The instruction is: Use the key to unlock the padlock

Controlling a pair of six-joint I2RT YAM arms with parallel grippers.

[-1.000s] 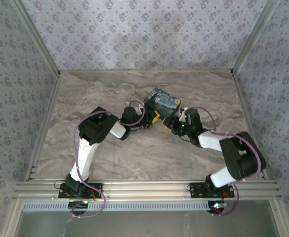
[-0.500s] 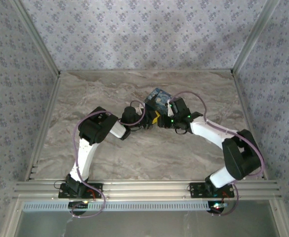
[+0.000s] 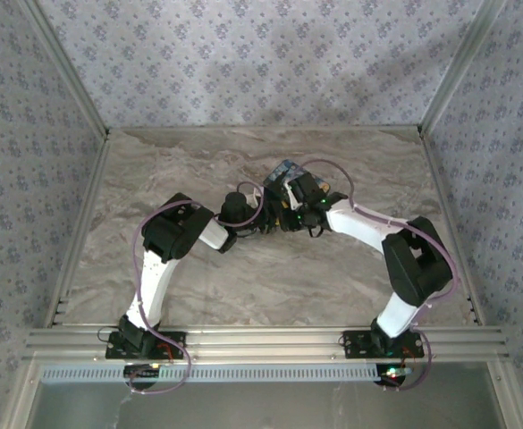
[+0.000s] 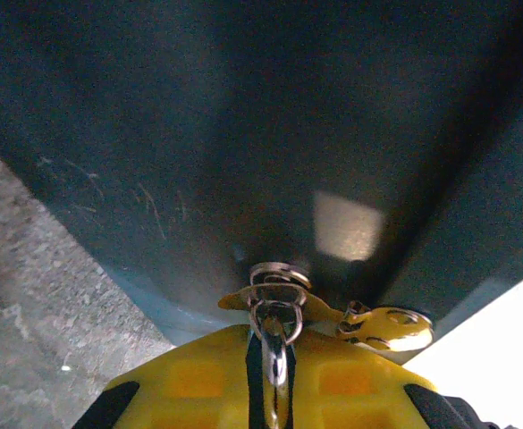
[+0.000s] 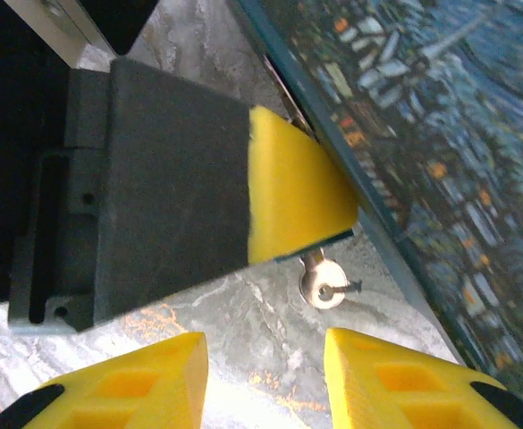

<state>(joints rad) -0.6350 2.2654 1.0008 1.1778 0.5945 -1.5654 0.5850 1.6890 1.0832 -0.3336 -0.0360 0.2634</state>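
My right gripper will next grab the key by its exposed round head [image 5: 323,284], beyond the left gripper's yellow finger, to unlock the padlock.
The box [image 3: 284,170], blue with a starry print [image 5: 440,134], lies at the table's back centre; its dark side [image 4: 243,134] faces the left wrist camera. The key [image 4: 275,313] sits in the keyhole of a green padlock, which hangs from the metal latch on that side. My left gripper [image 4: 275,375] [image 3: 273,218] is shut on the padlock, and one yellow finger [image 5: 292,192] is pressed to the box's edge. My right gripper [image 5: 263,384] [image 3: 288,200] hovers open just above the left gripper and the box's near edge, holding nothing.
The marble table [image 3: 243,277] is walled in by patterned panels on three sides, with metal rails [image 3: 261,340] along the near edge. The two arms meet at the box, forearms crossing the table's middle.
My right arm has swung left from beside the box to right over its near edge and my left gripper. The left arm and padlock have stayed put.
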